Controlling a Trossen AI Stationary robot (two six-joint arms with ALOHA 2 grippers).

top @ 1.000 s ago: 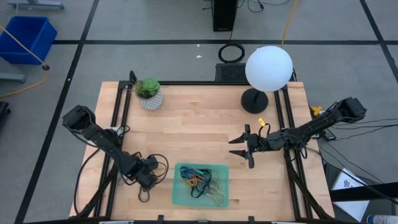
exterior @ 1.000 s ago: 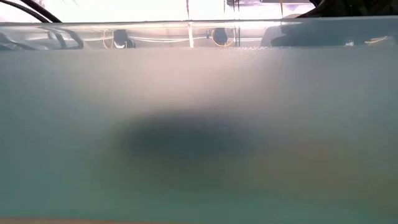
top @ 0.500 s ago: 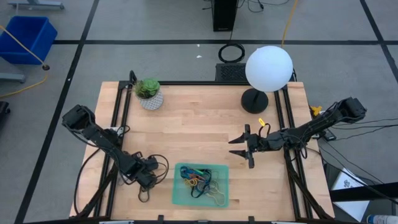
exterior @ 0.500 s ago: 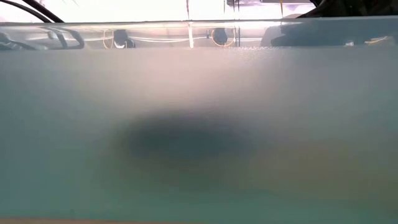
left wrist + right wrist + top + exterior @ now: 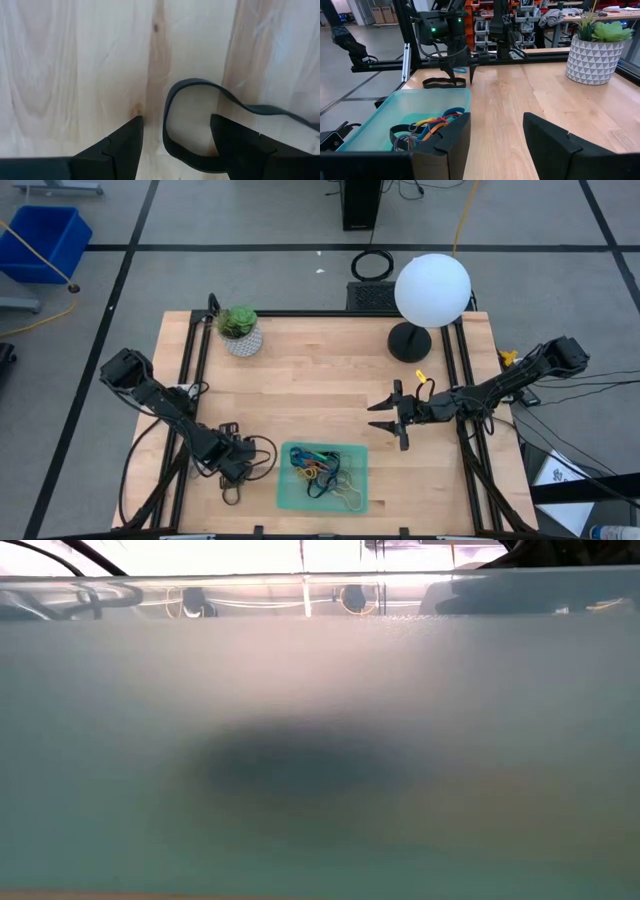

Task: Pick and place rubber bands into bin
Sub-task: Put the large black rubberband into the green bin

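I will put the black rubber band away in the green bin, so next I will grip it with my left gripper by its looped end (image 5: 168,117).
The green bin (image 5: 350,455) stands near the table's front edge with several coloured rubber bands (image 5: 318,470) in it; it also shows in the right wrist view (image 5: 380,107), and its wall (image 5: 320,740) fills the low view. A black rubber band (image 5: 182,125) lies flat on the wood left of the bin and also shows in the right wrist view (image 5: 442,82). My left gripper (image 5: 175,145) is open and points down just above that band, one finger on either side of its looped end. My right gripper (image 5: 385,420) is open and empty, right of the bin.
A potted plant (image 5: 240,330) stands at the far left of the table and a white globe lamp (image 5: 432,290) at the far right. A blue bin (image 5: 40,240) and a black cable coil (image 5: 372,265) are on the floor beyond. Bare wood lies between plant and bin.
My left gripper has turned a little in place beside the bin's left wall. My right gripper has kept still.
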